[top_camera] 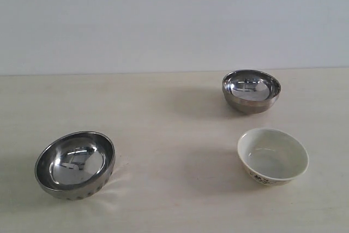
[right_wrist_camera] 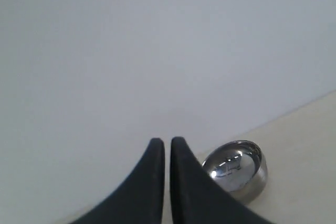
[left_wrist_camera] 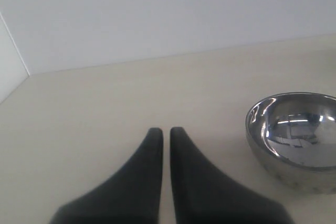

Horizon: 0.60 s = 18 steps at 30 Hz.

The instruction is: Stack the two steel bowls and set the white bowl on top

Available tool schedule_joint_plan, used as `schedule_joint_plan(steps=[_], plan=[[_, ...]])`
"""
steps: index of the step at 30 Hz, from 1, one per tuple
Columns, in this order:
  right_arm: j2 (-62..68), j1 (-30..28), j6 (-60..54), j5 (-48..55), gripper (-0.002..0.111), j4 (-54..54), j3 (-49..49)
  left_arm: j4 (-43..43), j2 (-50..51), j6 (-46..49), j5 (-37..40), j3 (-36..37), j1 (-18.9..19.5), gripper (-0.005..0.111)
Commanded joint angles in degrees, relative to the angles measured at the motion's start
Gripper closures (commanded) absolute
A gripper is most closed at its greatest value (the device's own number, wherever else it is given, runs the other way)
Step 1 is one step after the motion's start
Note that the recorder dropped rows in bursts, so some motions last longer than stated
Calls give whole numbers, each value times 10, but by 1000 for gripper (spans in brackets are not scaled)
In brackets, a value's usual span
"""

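My right gripper grips the smooth steel bowl [top_camera: 251, 91] by its rim next, to stack the steel bowls.
A dimpled steel bowl [top_camera: 75, 164] rests at the table's front left, upright on its base. The smooth steel bowl [top_camera: 251, 91] stands at the back right. In front of it is the white bowl [top_camera: 272, 156], upright, with a dark pattern low on its side. No arm shows in the exterior view. My left gripper [left_wrist_camera: 165, 130] is shut and empty, with a steel bowl [left_wrist_camera: 296, 137] off to one side of it. My right gripper [right_wrist_camera: 167, 141] is shut and empty too, with a steel bowl [right_wrist_camera: 239, 170] beyond its fingers.
The pale wooden table [top_camera: 163, 135] ends at a plain white wall [top_camera: 163, 20] behind. In the left wrist view a corner of the wall [left_wrist_camera: 16, 51] shows.
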Motion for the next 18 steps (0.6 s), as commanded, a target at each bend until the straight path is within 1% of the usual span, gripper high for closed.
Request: schedule_joint_plan(steps=[1, 3, 6, 8, 11, 13, 16, 18], plan=[[159, 21, -51, 39, 108, -1, -98, -4, -2, -6, -4, 2, 1, 103], [233, 43, -62, 61, 108, -1, -145, -4, -2, -6, -4, 2, 1, 103], [352, 75, -82, 65, 108, -1, -213, -4, -2, -6, -4, 2, 1, 103], [427, 78, -83, 89, 108, -2, -266, -4, -2, -6, -4, 2, 1, 103], [521, 78, -82, 155, 106, -6, -353, -4, -2, -6, -4, 2, 1, 103], [573, 78, -81, 195, 97, -27, -407, -4, -2, -6, -4, 2, 1, 103], [644, 77, -47, 266, 73, -84, -499, -4, -2, -6, -4, 2, 1, 103], [683, 70, -9, 311, 61, -130, -553, -4, -2, -6, -4, 2, 1, 103]])
